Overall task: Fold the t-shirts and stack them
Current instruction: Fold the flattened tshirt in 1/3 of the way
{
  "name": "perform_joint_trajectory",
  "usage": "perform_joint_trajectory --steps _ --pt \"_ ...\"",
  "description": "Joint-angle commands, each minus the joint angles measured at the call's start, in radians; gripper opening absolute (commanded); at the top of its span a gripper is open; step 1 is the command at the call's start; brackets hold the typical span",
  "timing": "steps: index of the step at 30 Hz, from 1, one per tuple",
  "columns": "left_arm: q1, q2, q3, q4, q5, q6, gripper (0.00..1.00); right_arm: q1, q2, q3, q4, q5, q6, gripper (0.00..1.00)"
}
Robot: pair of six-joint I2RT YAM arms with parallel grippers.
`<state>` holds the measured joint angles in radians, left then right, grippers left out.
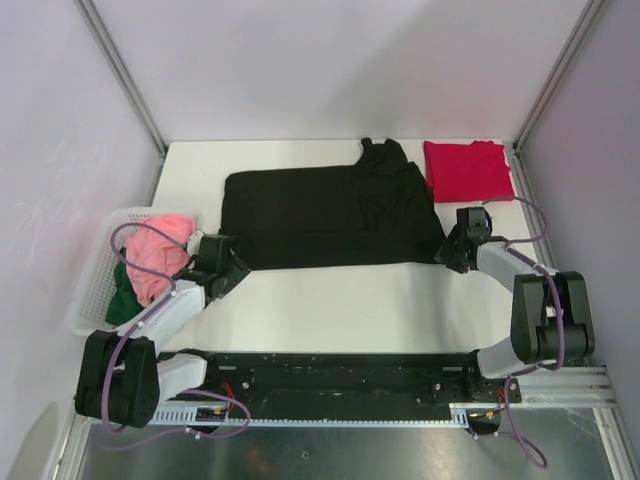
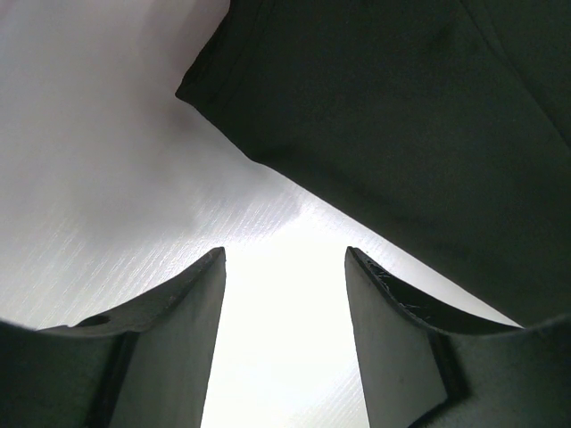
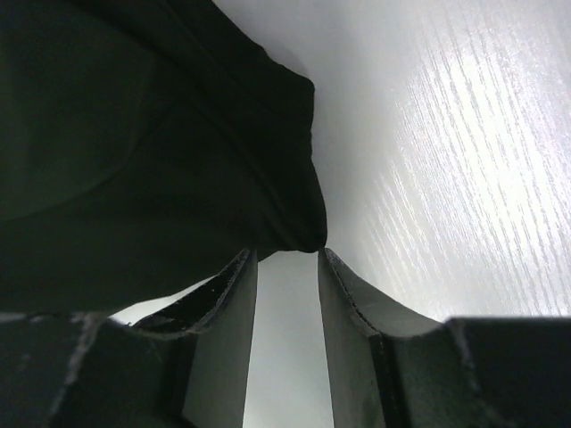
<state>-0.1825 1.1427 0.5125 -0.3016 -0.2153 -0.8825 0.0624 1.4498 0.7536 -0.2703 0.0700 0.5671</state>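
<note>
My right gripper is going to grab the black t-shirt's near corner tip next. That will pull the t-shirt's near edge straight and flat for folding.
A black t-shirt (image 1: pixel 325 215) lies partly folded across the middle of the white table. A folded crimson t-shirt (image 1: pixel 468 169) lies at the back right. My left gripper (image 1: pixel 232 265) is open and empty beside the black shirt's near left corner (image 2: pixel 192 89); bare table shows between its fingers (image 2: pixel 183 312). My right gripper (image 1: pixel 445 250) is open at the near right corner of the black shirt (image 3: pixel 303 234), whose tip sits right at the fingertips (image 3: pixel 245 263) without being clamped.
A white lattice basket (image 1: pixel 90 290) at the left edge holds a pink garment (image 1: pixel 160 250) and a dark green one (image 1: pixel 125 300). Grey walls and metal posts close in the table. The black rail with the arm bases runs along the near edge.
</note>
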Motion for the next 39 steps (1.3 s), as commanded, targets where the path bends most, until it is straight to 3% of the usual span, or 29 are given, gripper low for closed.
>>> perform_joint_trajectory --steps 1,10,21,30,39 --pt "0.009 -0.022 0.018 0.003 -0.027 0.004 0.61 -0.010 0.070 0.034 0.037 0.008 -0.016 0.38" --pt "0.014 -0.026 0.017 -0.008 -0.038 0.010 0.62 -0.054 0.161 0.146 0.005 0.048 -0.036 0.40" --pt "0.034 -0.041 0.006 -0.029 -0.073 0.007 0.64 -0.055 0.194 0.166 0.024 0.029 -0.034 0.41" --pt "0.055 0.052 0.052 -0.034 -0.147 -0.010 0.64 -0.070 0.197 0.183 -0.011 0.052 -0.036 0.14" --pt "0.056 0.122 0.120 -0.034 -0.175 -0.010 0.58 -0.134 0.170 0.184 -0.076 0.077 -0.048 0.05"
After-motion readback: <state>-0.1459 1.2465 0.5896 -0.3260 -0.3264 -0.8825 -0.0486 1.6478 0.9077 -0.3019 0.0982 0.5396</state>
